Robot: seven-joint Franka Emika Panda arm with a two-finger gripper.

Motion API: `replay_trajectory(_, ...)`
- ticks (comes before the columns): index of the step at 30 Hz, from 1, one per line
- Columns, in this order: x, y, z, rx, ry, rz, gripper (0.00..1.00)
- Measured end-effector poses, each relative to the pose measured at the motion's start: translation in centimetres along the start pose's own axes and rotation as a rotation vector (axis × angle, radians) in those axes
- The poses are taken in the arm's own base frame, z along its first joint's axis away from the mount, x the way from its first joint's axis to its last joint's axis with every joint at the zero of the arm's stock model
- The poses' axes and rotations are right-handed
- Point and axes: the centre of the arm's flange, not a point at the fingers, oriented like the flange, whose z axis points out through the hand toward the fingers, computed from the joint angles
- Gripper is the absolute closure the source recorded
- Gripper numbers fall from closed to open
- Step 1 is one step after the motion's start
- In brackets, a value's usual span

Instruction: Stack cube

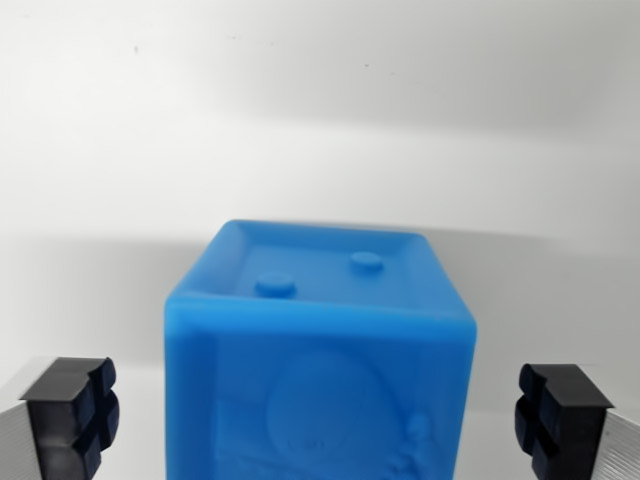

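I will next grip the blue cube by its opposite sides with my gripper, so that I can stack the blue cube (320,360) on another cube.
A blue cube (320,360) fills the lower middle of the wrist view, resting on a white surface. Its top face has a raised rim and two round studs, and its near face carries a relief pattern. My gripper (318,420) is open, with the black fingertips (72,412) at the lower left and lower right corners. The cube stands between the two fingers with a clear gap on each side, and neither pad touches it. No second cube shows in this view.
The white surface (320,120) stretches behind and around the cube. A soft shadow lies across it just behind the cube.
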Motion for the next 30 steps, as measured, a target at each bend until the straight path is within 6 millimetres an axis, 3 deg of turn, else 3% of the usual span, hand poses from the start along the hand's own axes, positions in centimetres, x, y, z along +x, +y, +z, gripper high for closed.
replay_trajectory(12, 0.0, 0.0, 1.9, 0.001, 0.001, 0.001, 0.0)
replay_trajectory(13, 0.0, 0.0, 1.9, 0.001, 0.001, 0.001, 1.0)
replay_trajectory(30, 0.1, 0.0, 1.9, 0.002, 0.001, 0.001, 1.0)
